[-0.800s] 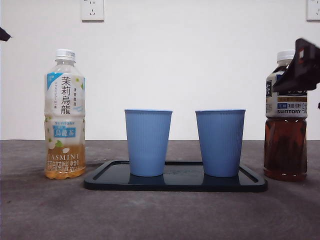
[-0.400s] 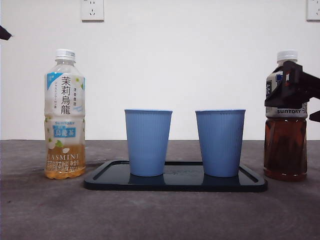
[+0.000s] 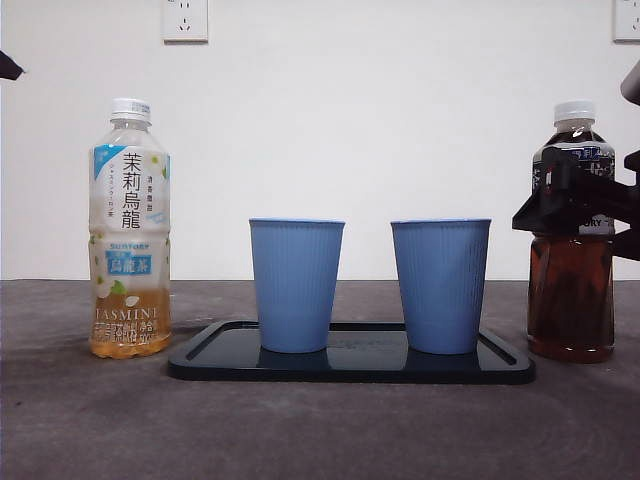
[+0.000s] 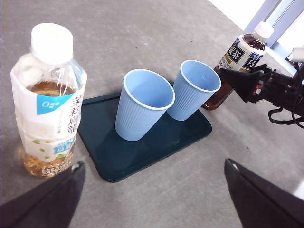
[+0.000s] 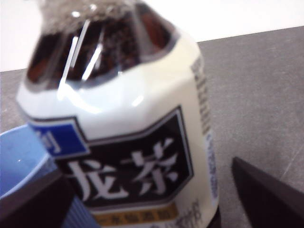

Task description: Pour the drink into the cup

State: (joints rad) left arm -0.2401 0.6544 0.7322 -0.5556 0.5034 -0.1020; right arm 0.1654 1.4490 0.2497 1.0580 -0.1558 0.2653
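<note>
I should next grab the dark tea bottle by its labeled body (image 3: 572, 180) with my right gripper, so that I can pour the drink into the cup.
A dark tea bottle (image 3: 571, 300) with a white cap stands upright on the table, right of the tray. My right gripper (image 3: 575, 225) is open at the height of its label, with the bottle (image 5: 128, 142) between the spread jaws; I cannot tell if they touch it. Two empty blue cups (image 3: 296, 285) (image 3: 440, 285) stand upright on a dark tray (image 3: 350, 365). My left gripper (image 4: 152, 190) is open and empty, high above the left side; the cups (image 4: 142, 111) (image 4: 192, 92), the dark bottle (image 4: 235, 61) and the right gripper (image 4: 247, 83) show in its view.
A jasmine tea bottle (image 3: 129, 230) with pale tea in its bottom part stands capped, left of the tray; it also shows in the left wrist view (image 4: 47, 99). A white wall is behind the table. The left arm shows as a black tip (image 3: 8, 67) at the top left.
My right gripper has come down from the dark bottle's shoulder to its label and moved in around the bottle. The bottles, cups and left arm have not moved.
</note>
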